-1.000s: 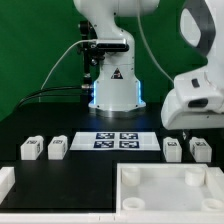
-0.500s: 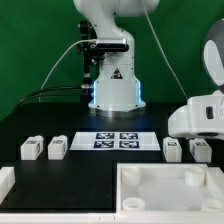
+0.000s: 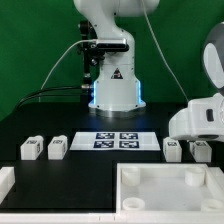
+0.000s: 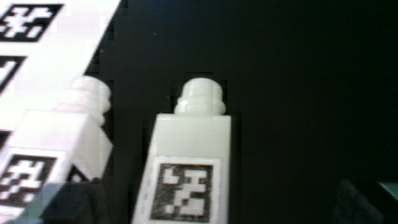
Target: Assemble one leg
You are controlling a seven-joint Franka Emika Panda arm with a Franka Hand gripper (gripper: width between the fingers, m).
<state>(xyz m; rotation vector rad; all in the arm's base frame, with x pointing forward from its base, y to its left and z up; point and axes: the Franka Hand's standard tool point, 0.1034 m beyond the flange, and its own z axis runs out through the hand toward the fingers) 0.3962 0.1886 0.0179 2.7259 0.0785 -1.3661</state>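
Note:
The leg's peg end needs to stay free for the white tray-like piece. My gripper should pick up the leg by its tagged body (image 3: 202, 153) (image 4: 185, 175) next.
Four small white legs with tags lie on the black table. Two are at the exterior view's left (image 3: 31, 149) (image 3: 57, 148) and two at its right (image 3: 172, 150) (image 3: 201, 152). My gripper (image 3: 192, 139) hangs just above the right pair, and its white hand hides the fingers there. In the wrist view one leg (image 4: 192, 150) lies lengthwise between my dark fingers (image 4: 71, 205), its peg end pointing away. A second leg (image 4: 63, 135) lies beside it. The gripper (image 4: 222, 208) is open and holds nothing.
The marker board (image 3: 118, 140) lies in front of the robot base and shows in the wrist view's corner (image 4: 39, 35). The large white tray-like piece (image 3: 128, 196) sits at the front edge. Another white part (image 3: 5, 184) is at the front left.
My hand has moved toward the exterior view's right and down over the right pair of legs. In the last half second it sank only slightly. The legs have not moved.

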